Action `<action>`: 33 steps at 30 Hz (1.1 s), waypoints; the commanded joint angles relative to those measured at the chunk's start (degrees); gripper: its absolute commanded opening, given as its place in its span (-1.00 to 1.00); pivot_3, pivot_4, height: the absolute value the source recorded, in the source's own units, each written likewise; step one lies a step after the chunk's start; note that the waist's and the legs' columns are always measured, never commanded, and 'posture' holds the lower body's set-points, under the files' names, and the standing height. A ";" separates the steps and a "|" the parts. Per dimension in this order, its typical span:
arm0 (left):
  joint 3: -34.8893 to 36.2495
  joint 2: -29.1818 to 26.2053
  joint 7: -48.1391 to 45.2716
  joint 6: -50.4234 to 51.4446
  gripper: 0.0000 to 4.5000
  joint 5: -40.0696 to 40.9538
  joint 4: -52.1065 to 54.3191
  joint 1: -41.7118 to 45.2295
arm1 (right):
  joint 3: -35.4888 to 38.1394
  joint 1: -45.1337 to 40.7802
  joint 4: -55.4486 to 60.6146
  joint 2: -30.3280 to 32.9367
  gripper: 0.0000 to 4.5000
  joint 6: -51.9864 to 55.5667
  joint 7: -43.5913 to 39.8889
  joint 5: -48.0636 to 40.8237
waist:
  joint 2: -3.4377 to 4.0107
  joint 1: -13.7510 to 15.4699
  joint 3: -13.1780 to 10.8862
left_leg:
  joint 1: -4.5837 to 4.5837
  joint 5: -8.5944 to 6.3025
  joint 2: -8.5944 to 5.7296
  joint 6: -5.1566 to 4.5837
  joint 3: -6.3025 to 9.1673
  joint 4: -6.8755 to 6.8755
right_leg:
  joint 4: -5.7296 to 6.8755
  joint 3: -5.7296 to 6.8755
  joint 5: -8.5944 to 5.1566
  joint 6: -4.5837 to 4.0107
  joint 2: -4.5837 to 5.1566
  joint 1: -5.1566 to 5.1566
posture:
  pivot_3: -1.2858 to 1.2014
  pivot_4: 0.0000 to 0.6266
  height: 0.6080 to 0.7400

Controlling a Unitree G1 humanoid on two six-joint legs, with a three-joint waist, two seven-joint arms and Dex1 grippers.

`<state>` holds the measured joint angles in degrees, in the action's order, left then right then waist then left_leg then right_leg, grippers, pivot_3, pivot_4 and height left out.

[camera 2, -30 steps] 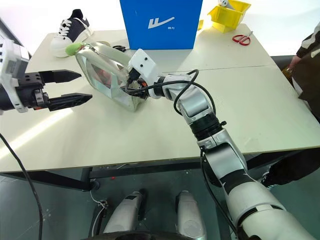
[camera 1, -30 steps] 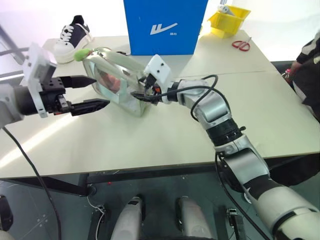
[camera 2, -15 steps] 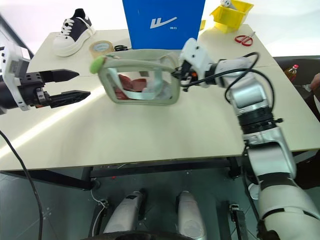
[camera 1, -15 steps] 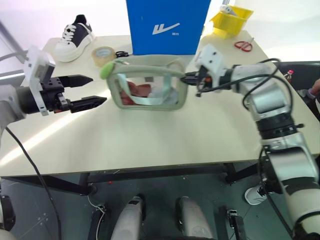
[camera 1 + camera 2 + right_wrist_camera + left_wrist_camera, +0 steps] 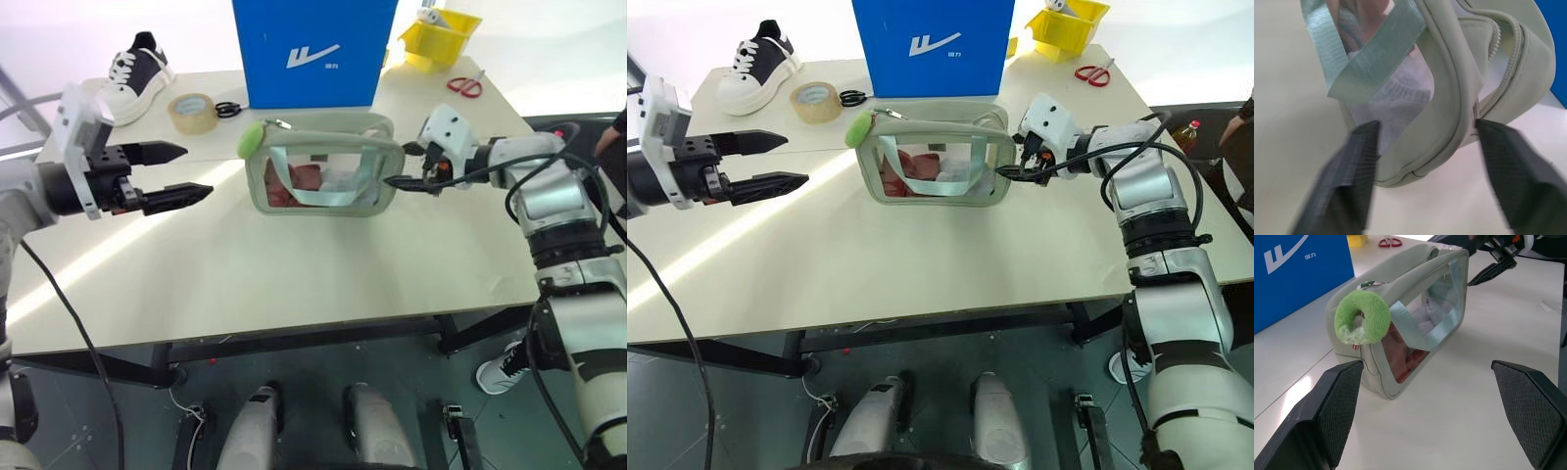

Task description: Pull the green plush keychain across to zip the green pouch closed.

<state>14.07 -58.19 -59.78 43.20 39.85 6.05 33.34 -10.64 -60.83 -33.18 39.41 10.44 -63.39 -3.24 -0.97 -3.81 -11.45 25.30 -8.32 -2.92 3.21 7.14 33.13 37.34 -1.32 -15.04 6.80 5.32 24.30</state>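
The green pouch (image 5: 328,127) needs to be held steady for zipping, so my right gripper will next grab its top rim (image 5: 377,147) beside the open zipper.
The green pouch (image 5: 328,127) stands on the table's middle with its clear window facing me, red and white contents showing behind a pale strap. The green plush keychain (image 5: 252,139) hangs at its upper left corner, a fuzzy ring (image 5: 1362,317) in the left wrist view. My left gripper (image 5: 198,168) is open, level, a short way left of the keychain and apart from it. My right gripper (image 5: 397,164) is at the pouch's right end, open, its fingers spread on either side of that end (image 5: 1449,98).
A big blue box (image 5: 313,49) stands just behind the pouch. A tape roll (image 5: 191,111), black scissors (image 5: 227,109) and a sneaker (image 5: 137,73) lie at the back left. A yellow bin (image 5: 441,34) and red scissors (image 5: 466,85) are at the back right.
The right gripper, shut on the pouch's end, dragged the pouch to the right and turned its window toward me; its fingers have now spread apart. The left gripper stayed put, open.
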 commanded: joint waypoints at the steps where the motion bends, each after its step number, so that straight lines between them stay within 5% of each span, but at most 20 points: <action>1: 1.96 -0.99 -0.05 -0.48 1.00 0.06 1.21 0.04 | 1.68 -5.20 4.47 -0.81 0.63 0.29 -1.98 -1.48 | 0.00 -0.17 0.00 | 0.00 0.00 0.01 0.00 0.00 0.00 | 0.01 0.00 0.00 0.00 0.00 0.01 | 0.03 -0.52 1.00; 8: 2.79 -1.18 0.49 0.07 1.00 0.50 2.54 -1.03 | -0.69 -6.29 1.41 -2.61 0.63 -2.91 -2.14 2.20 | -0.02 0.23 0.01 | 0.00 0.00 0.03 0.00 0.01 0.02 | 0.02 0.00 0.00 0.00 -0.03 0.00 | 0.03 -0.52 1.00; 11: 3.25 -1.42 0.56 0.17 1.00 0.56 2.84 -1.53 | -1.19 -6.81 -1.46 -2.73 0.27 -4.55 -1.31 3.85 | -0.02 0.44 0.01 | 0.01 0.00 0.01 0.00 0.01 0.05 | 0.02 -0.01 0.00 0.00 -0.03 0.00 | 0.03 -0.52 1.00; 17: 3.15 -1.11 1.00 0.15 1.00 0.60 3.09 -1.67 | -1.18 -8.05 -4.27 -4.14 -0.98 -6.57 -1.69 4.64 | -0.02 0.00 0.01 | -0.01 0.00 0.03 0.01 0.01 0.05 | 0.06 -0.01 0.00 0.00 -0.04 0.00 | 0.03 -0.52 1.00; 33: 1.93 -2.32 -1.36 -1.28 1.00 -1.05 0.02 0.54 | 0.74 0.30 9.23 -2.70 -0.98 -15.60 -20.09 -5.11 | -0.02 -0.08 0.01 | -0.02 0.00 0.07 0.00 0.03 0.10 | 0.17 -0.01 0.01 0.01 -0.10 -0.01 | 0.03 -0.52 1.00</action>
<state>14.86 -59.43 -60.84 43.03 38.90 5.48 32.50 -11.52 -59.36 -25.30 35.80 -3.55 -83.34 -7.44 -0.99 -3.88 -11.44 25.28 -8.32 -2.85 3.22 7.17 33.25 37.55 -1.33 -15.02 6.81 5.22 24.30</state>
